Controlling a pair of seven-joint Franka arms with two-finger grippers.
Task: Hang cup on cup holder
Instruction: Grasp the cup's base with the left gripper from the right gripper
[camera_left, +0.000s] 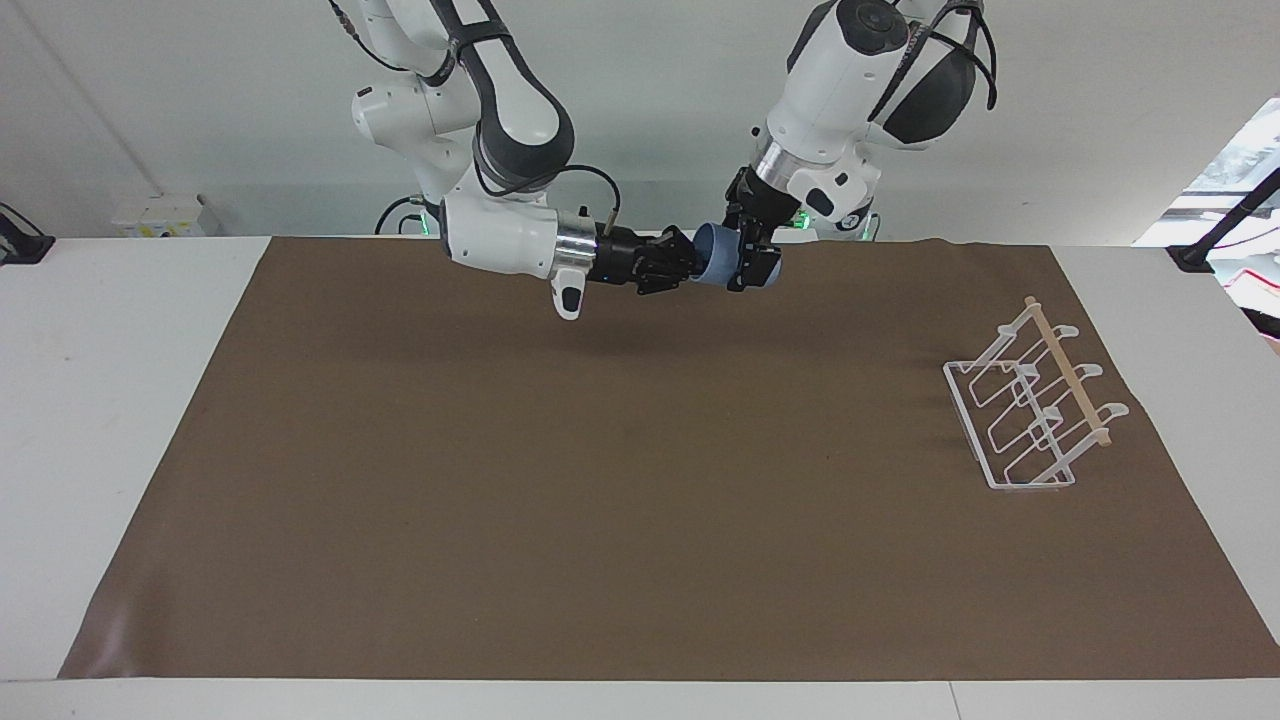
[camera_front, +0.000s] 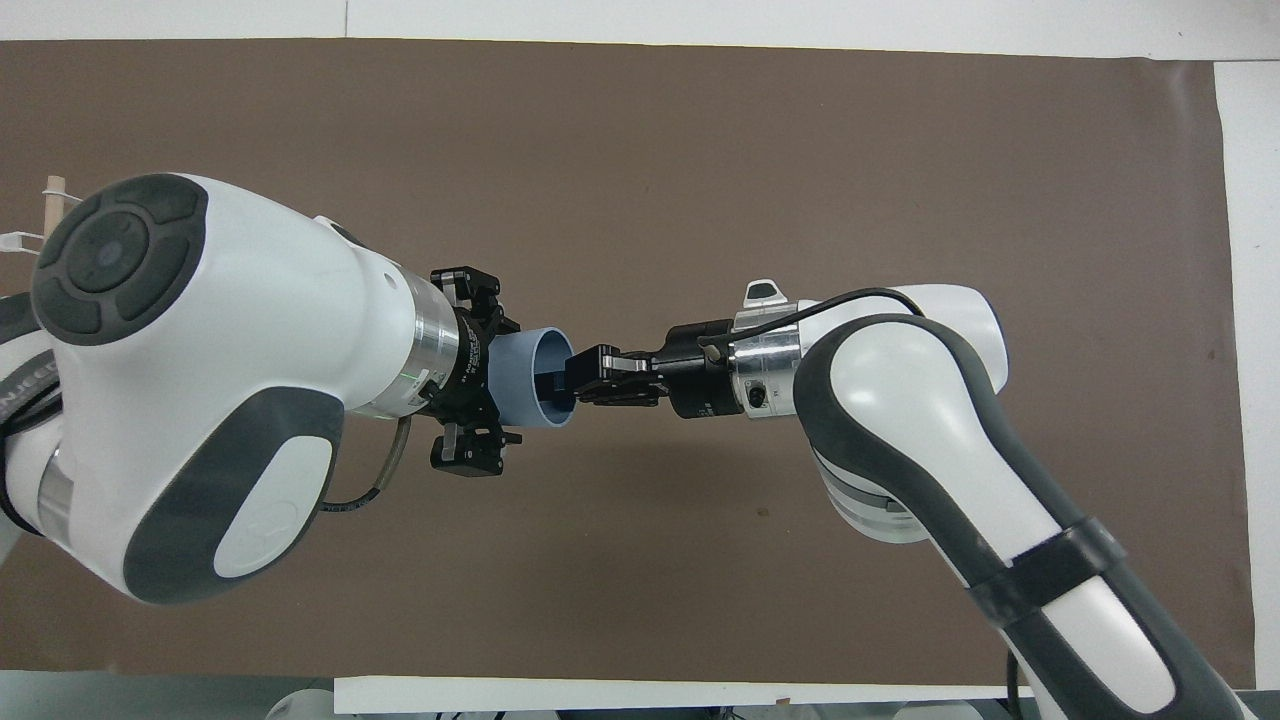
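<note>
The left gripper grabs the cup around its free base end (camera_front: 500, 378) next, since my right gripper's fingers already take up the cup's rim and opening.
The light-blue cup (camera_left: 712, 266) lies on its side in the air, over the middle of the brown mat. My right gripper (camera_left: 685, 268) is shut on the cup's rim, one finger inside the mouth. In the overhead view the cup (camera_front: 530, 375) points its base at my left gripper (camera_front: 500, 375), which is open, its fingers standing on either side of the cup's base end. The left gripper also shows in the facing view (camera_left: 752, 262). The white wire cup holder (camera_left: 1030, 410) stands on the mat toward the left arm's end of the table.
A brown mat (camera_left: 640, 480) covers most of the white table. In the overhead view the left arm hides the holder except its wooden rod's tip (camera_front: 52, 192).
</note>
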